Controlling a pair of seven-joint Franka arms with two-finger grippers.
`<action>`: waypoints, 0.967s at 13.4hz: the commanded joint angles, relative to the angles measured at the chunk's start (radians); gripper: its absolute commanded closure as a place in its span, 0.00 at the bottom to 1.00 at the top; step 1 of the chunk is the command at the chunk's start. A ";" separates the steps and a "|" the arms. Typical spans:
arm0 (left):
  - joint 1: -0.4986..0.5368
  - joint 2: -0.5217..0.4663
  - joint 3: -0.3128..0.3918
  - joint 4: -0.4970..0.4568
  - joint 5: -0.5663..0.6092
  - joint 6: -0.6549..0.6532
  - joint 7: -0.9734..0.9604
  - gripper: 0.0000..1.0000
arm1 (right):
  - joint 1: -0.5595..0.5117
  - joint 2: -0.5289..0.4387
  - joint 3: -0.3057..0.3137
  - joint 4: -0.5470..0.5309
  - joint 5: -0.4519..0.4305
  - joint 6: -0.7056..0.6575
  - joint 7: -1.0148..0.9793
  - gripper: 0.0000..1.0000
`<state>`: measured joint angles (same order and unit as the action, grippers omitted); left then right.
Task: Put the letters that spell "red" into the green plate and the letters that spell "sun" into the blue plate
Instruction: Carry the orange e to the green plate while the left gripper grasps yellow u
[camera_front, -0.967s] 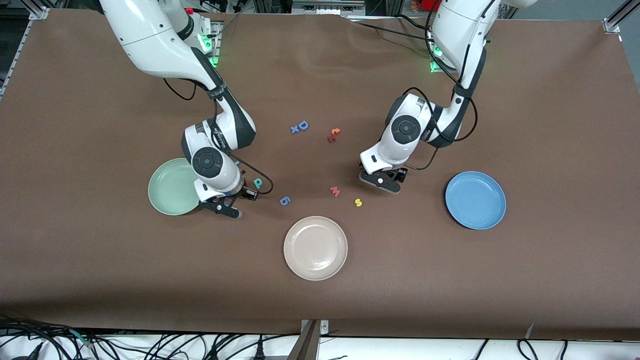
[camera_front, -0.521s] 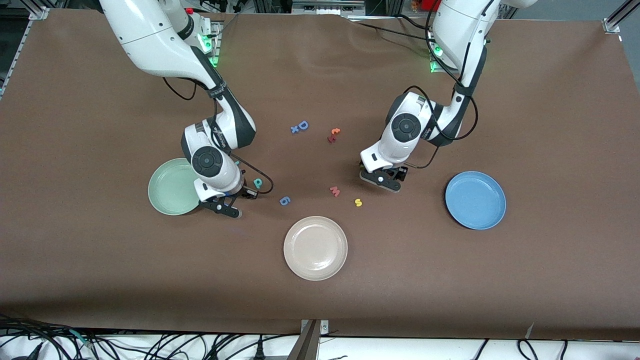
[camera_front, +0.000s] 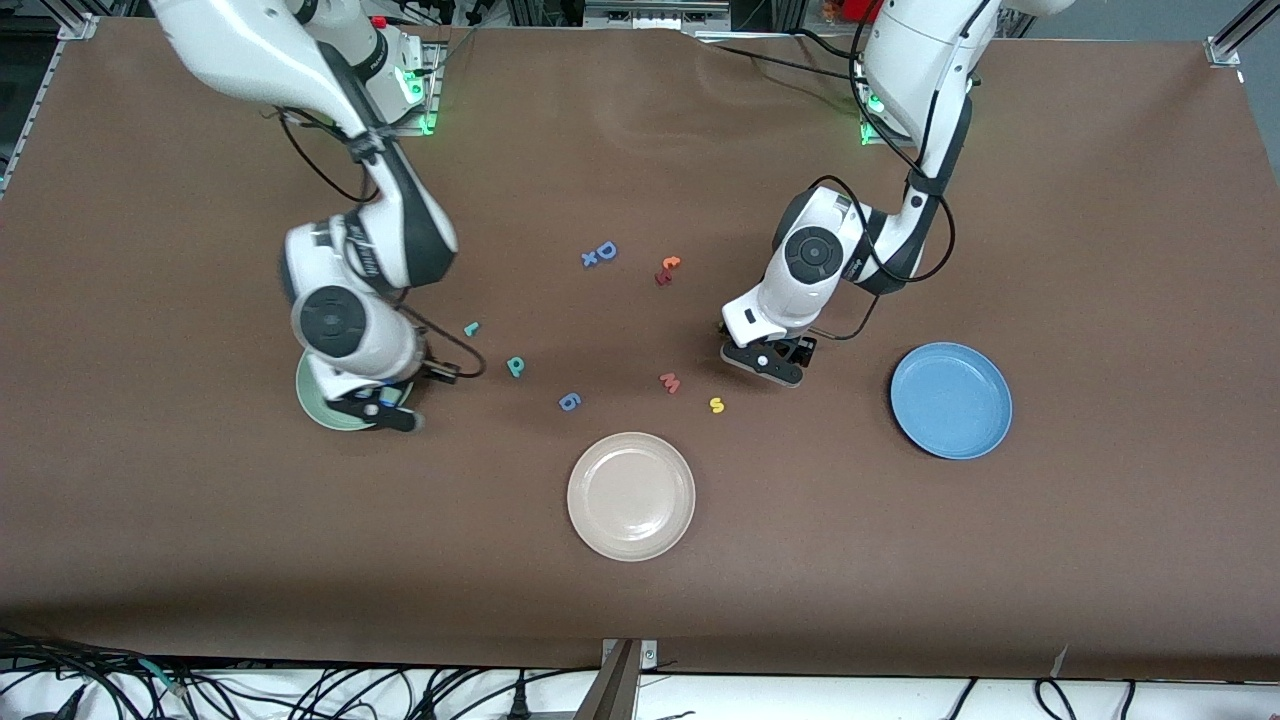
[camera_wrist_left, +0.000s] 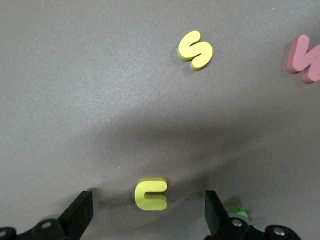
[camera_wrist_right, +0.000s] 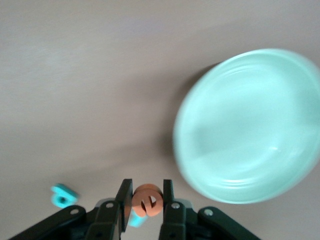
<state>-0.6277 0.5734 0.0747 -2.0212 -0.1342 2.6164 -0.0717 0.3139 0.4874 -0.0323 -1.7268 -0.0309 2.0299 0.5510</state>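
Observation:
I will next grab the yellow "u" by its curved base and tips with my left gripper. The "u" will help spell "sun" in the blue plate.
My right gripper is shut on the orange "e" and hangs over the rim of the green plate, which shows large in the right wrist view. The teal "r" and teal "d" lie on the table between that plate and the middle. My left gripper stands open low over the table, with the yellow "u" lying between its fingers, untouched. The yellow "s" lies nearer the front camera. The blue plate sits toward the left arm's end. The green "n" is not clearly visible.
A beige plate lies nearest the front camera. A pink piece and a blue "6" lie near the middle. A blue "D" and an orange and red pair sit closer to the robots' bases.
My right gripper has closed on the orange "e", lifted it and moved over the green plate, uncovering the teal "r". The left gripper has hardly moved.

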 joint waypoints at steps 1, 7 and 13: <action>-0.010 -0.001 0.011 -0.013 0.025 0.022 -0.002 0.07 | -0.030 -0.032 -0.035 -0.062 -0.003 -0.013 -0.115 0.81; -0.010 -0.004 0.011 -0.013 0.027 0.022 -0.002 0.31 | -0.079 -0.001 -0.049 -0.212 0.048 0.193 -0.249 0.81; -0.012 -0.009 0.011 -0.013 0.027 0.021 -0.002 0.46 | -0.079 0.030 -0.044 -0.237 0.049 0.274 -0.249 0.39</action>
<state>-0.6301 0.5685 0.0784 -2.0216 -0.1333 2.6267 -0.0710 0.2373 0.5288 -0.0793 -1.9496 -0.0045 2.2901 0.3280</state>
